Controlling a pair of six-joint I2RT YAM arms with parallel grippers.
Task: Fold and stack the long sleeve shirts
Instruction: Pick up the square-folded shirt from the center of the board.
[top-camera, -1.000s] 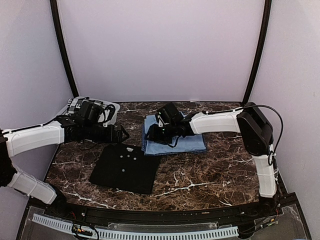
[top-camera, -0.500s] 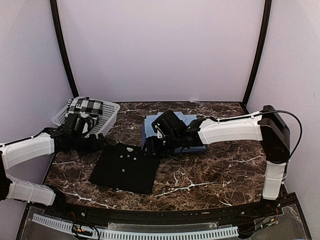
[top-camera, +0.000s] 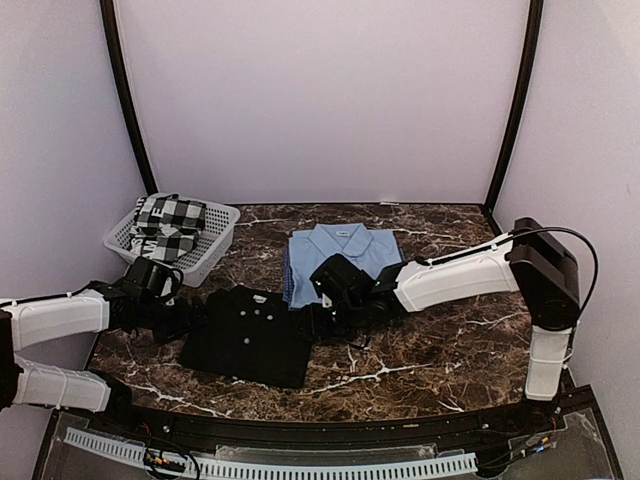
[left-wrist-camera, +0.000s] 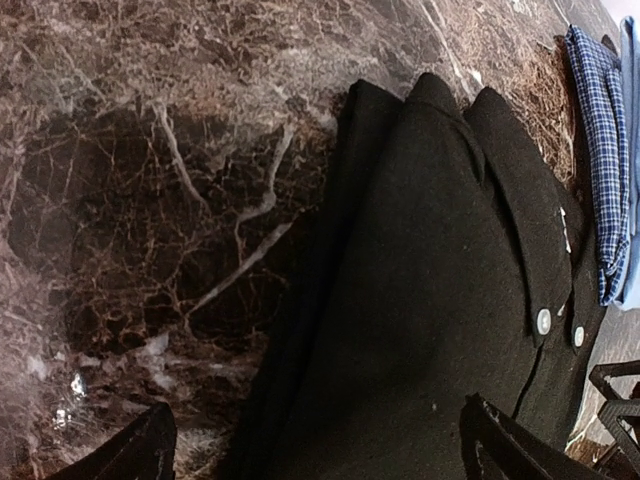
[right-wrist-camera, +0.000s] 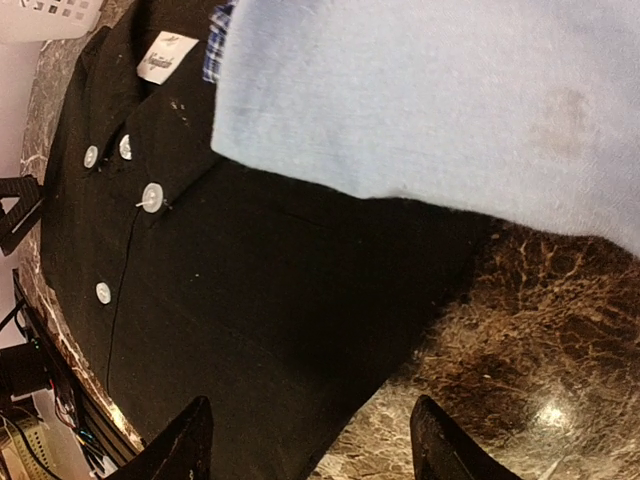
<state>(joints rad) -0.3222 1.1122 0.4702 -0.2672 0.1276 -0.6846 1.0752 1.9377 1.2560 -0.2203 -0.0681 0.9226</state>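
My left gripper should next pick up the folded black shirt (top-camera: 250, 338) by its side edge (top-camera: 194, 334), opposite my right gripper, to stack it collar-up and still folded.
A folded black long sleeve shirt (top-camera: 250, 338) lies near the table's front left, collar and white buttons facing up. Behind it to the right lies a folded light blue long sleeve shirt (top-camera: 345, 250). My left gripper (top-camera: 198, 316) is low at the black shirt's left edge. In the left wrist view it (left-wrist-camera: 320, 455) is open over the black cloth (left-wrist-camera: 430, 300). My right gripper (top-camera: 312, 322) hovers at the black shirt's right edge. In the right wrist view it (right-wrist-camera: 312, 450) is open and empty, spanning the black shirt (right-wrist-camera: 250, 280) and marble, with the light blue shirt (right-wrist-camera: 450, 90) just beyond.
A blue checked cloth (left-wrist-camera: 595, 150) lies under the light blue shirt. A white basket (top-camera: 215, 245) at the back left holds a black-and-white checked cloth (top-camera: 170, 220). The dark marble table (top-camera: 440, 350) is walled in by pale panels.
The right gripper left the top of the light blue shirt and moved forward to the black shirt's right edge. The left arm drew back from the basket to the black shirt's left edge.
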